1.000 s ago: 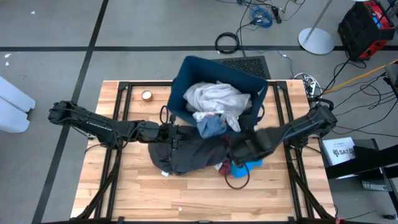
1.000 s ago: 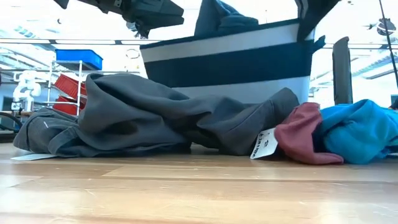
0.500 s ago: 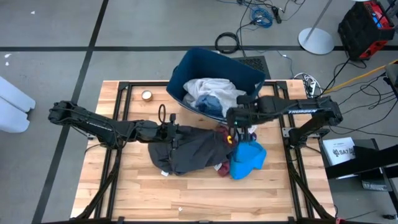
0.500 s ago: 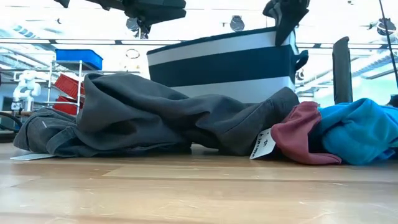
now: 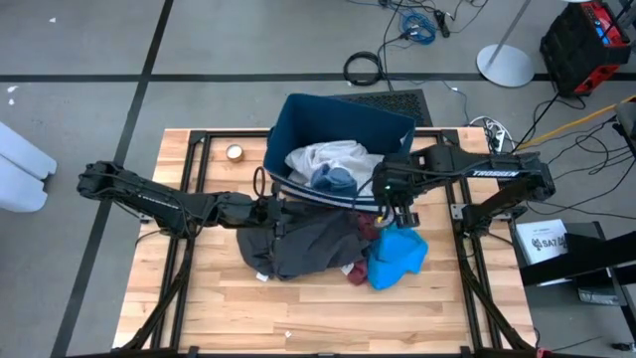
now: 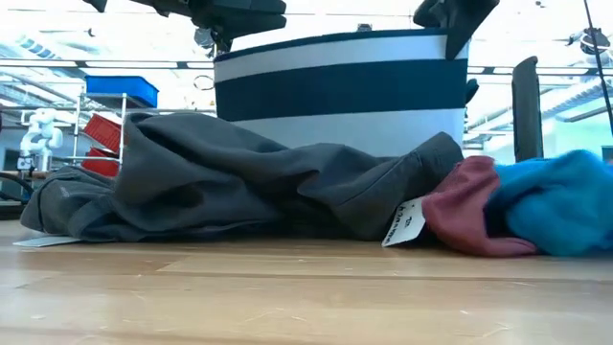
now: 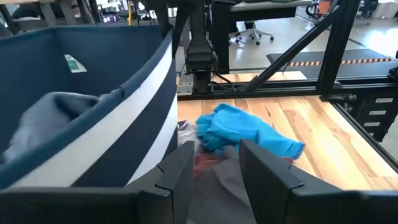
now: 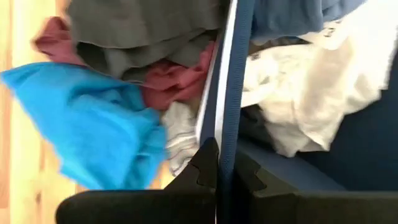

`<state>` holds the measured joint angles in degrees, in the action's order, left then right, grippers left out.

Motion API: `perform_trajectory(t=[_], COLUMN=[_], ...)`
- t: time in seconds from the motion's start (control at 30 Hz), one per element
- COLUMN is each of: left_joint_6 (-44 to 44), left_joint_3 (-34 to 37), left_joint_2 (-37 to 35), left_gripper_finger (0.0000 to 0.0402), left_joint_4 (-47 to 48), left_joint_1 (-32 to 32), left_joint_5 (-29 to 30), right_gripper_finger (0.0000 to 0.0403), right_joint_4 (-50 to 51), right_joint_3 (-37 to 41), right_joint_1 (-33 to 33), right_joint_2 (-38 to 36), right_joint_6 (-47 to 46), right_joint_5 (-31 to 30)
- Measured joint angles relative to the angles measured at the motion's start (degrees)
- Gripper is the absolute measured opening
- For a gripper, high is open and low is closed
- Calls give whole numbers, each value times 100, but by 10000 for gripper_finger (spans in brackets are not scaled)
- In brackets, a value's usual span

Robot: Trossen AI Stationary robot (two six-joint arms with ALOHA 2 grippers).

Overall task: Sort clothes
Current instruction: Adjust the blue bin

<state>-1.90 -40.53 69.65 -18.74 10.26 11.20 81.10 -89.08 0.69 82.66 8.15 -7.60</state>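
My right gripper should stay closed on the bin from here and move about 11 cm away from the clothes, until the bin stands straight. It's too early to let go, since the bin's striped near side point(image 5: 323, 196) slants against the dark grey garment point(image 5: 303, 244).
A dark blue bin point(image 5: 343, 119) with white stripes stands at the table's far middle. It holds a white garment point(image 5: 333, 157) and a blue-grey piece point(image 5: 336, 180). In front of it, on the wood, lie a dark grey garment point(image 5: 303, 244), a maroon one point(image 6: 465, 206) and a bright blue one point(image 5: 397, 254). My right gripper point(image 8: 217, 165) is shut on the bin's near rim. My left gripper point(image 7: 217, 168) hovers open above the dark grey garment, beside the bin's near left corner, and touches nothing. My right gripper pinches the rim of the bin's near wall point(image 8: 225, 134) between its two shut fingers, close to the bin's near right corner. The fingers come from above, pointing steeply down. The bin's bottom is on the table, and the striped wall leans toward the near edge.
A small roll of tape point(image 5: 235, 152) lies at the far left of the table. Bare wood point(image 5: 298, 318) stretches along the near edge. The table's black frame rails point(image 5: 194, 199) run under both arms.
My right gripper, still shut, has swung from over the clothes pile toward the far edge and risen. The bin has turned and shifted left, so its striped near wall now faces the near edge. The bright blue garment lies uncovered.
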Motion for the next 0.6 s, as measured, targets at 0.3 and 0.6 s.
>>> perform_trajectory(t=[0.3,0.6], left_joint_6=[-1,1], left_joint_3=[0,0], left_joint_2=[0,0], left_gripper_finger=[137,137], left_joint_4=[-16,-26], left_joint_1=[0,0], left_joint_5=[0,0], right_gripper_finger=[0,0], right_joint_4=[-246,-502], right_joint_3=[9,7], right_joint_1=[-341,-1644], right_joint_2=[-147,-1], right_joint_6=[1236,2486], right_joint_5=[-333,76])
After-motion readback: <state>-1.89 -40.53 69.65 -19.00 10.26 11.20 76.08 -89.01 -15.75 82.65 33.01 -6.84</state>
